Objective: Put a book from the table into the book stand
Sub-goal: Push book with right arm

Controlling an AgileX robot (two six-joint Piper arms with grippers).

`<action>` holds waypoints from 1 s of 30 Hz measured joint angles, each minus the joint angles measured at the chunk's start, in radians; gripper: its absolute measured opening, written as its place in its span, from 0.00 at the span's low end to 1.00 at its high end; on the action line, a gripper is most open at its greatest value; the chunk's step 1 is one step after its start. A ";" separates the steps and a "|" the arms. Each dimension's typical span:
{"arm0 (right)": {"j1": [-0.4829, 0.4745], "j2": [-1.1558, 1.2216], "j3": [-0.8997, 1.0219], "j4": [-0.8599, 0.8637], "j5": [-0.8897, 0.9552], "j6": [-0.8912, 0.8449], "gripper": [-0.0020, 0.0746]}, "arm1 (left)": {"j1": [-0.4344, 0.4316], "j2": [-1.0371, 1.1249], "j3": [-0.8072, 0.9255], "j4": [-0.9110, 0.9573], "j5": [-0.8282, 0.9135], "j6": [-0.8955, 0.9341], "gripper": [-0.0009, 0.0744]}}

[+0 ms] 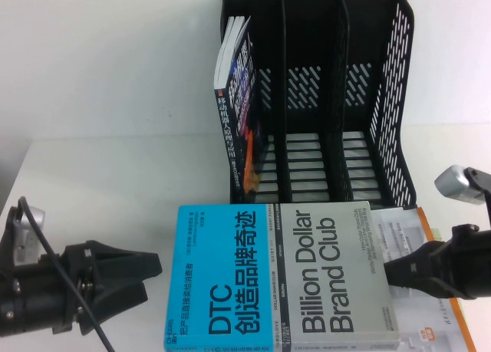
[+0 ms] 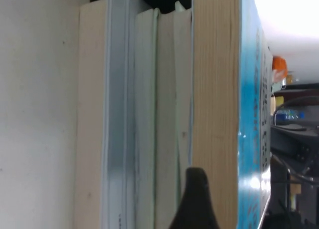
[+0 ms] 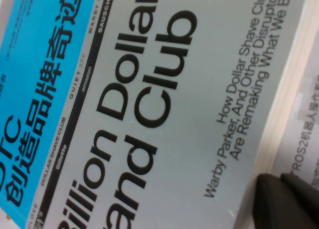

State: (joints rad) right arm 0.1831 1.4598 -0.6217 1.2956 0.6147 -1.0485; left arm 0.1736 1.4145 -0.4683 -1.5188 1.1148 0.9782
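Observation:
The blue-and-grey book should go in the book stand's middle slot [image 1: 308, 129], so my left gripper should next pick the book up by its blue end [image 1: 186, 279] to stand it there.
The thick blue-and-grey book [image 1: 285, 279] lies flat at the table's [image 1: 92, 99] front middle, on top of a larger book. It fills the right wrist view [image 3: 149, 104], and its page edge shows in the left wrist view [image 2: 214, 89]. My left gripper [image 1: 151, 279] is open just left of the book's blue edge, with its fingertips just short of the pages. My right gripper [image 1: 388, 272] is shut, its fingertips [image 3: 286, 201] at the book's grey right edge. The black book stand [image 1: 314, 99] stands behind the book.
A dark book with white Chinese spine text [image 1: 234, 99] leans in the stand's left slot; the middle and right slots hold nothing. The white, orange-bordered ROS2 book [image 1: 439, 294] lies under the blue-and-grey book and sticks out to the right [image 3: 306, 124].

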 joint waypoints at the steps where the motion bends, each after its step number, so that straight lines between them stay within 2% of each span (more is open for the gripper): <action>1: 0.000 0.002 0.000 0.000 0.000 -0.004 0.02 | 0.000 0.011 -0.010 0.008 0.009 -0.005 0.68; 11: 0.000 0.002 0.000 0.004 0.000 -0.029 0.02 | 0.002 0.135 -0.083 0.004 0.034 -0.013 0.80; 15: 0.000 0.002 0.000 0.004 0.003 -0.036 0.02 | -0.006 0.189 -0.087 -0.006 0.034 -0.011 0.80; 25: 0.016 0.004 0.000 0.008 0.015 -0.059 0.02 | -0.128 0.223 -0.088 -0.093 0.034 0.045 0.77; 30: 0.047 0.023 0.000 0.055 0.015 -0.106 0.02 | -0.145 0.223 -0.088 -0.101 0.034 0.047 0.77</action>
State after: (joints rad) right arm 0.2302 1.4826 -0.6217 1.3511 0.6299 -1.1543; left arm 0.0286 1.6373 -0.5564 -1.6202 1.1492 1.0250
